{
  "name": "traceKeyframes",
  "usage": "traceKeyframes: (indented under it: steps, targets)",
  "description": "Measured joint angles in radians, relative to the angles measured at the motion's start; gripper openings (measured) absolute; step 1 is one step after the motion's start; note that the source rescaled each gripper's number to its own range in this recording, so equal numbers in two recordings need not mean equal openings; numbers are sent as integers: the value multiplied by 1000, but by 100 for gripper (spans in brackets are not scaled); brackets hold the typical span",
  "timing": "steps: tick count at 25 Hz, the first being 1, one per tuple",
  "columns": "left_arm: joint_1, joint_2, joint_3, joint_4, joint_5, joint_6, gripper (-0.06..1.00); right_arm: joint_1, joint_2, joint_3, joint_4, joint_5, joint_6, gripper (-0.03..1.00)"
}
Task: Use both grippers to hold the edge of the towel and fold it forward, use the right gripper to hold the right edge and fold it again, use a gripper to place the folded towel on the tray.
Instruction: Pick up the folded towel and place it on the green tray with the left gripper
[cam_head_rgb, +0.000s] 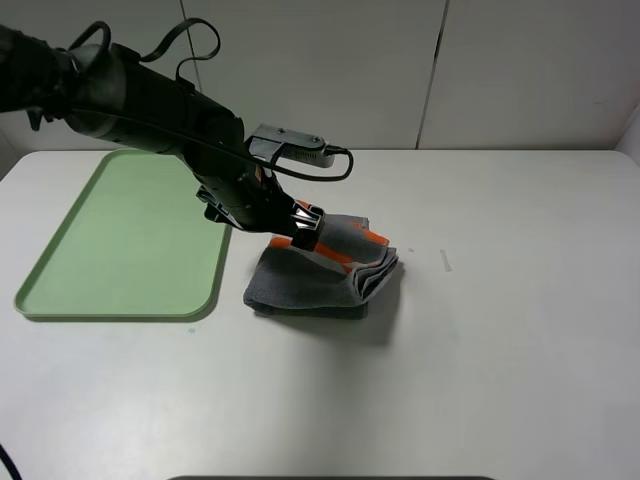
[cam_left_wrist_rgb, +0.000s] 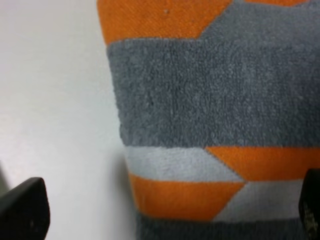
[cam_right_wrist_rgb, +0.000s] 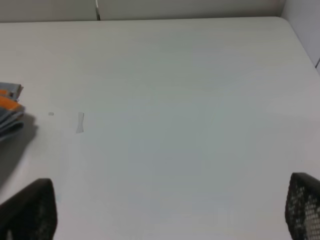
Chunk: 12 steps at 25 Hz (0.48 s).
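Note:
I will next grab the towel's striped folded edge (cam_left_wrist_rgb: 145, 195) with my left gripper to place the folded towel on the tray.
The towel (cam_head_rgb: 320, 280) lies folded into a thick grey stack at the table's middle, its orange and white stripes facing up, just right of the tray. The light green tray (cam_head_rgb: 120, 240) is bare on the left. My left gripper (cam_head_rgb: 305, 228) hangs low over the towel's far left part. In the left wrist view its fingers (cam_left_wrist_rgb: 22, 210) stand wide apart, open, with the striped towel (cam_left_wrist_rgb: 215, 100) close below and nothing clamped. My right gripper (cam_right_wrist_rgb: 170, 210) is out of the exterior high view. It is open over bare table, with the towel's corner (cam_right_wrist_rgb: 10, 112) far off to one side.
The white table (cam_head_rgb: 500, 350) runs back to a wall of white panels (cam_head_rgb: 400, 70). A small tape mark (cam_head_rgb: 446, 262) lies right of the towel, and the mark (cam_right_wrist_rgb: 80, 122) also shows in the right wrist view. The left arm (cam_head_rgb: 150, 95) stretches over the tray's far right corner.

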Motion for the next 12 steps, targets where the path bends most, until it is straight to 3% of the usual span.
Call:
traceKeyframes:
  steps: [12]
  targets:
    - [0, 96, 12, -41, -158, 1, 100, 0, 0, 0, 0, 0, 0, 100]
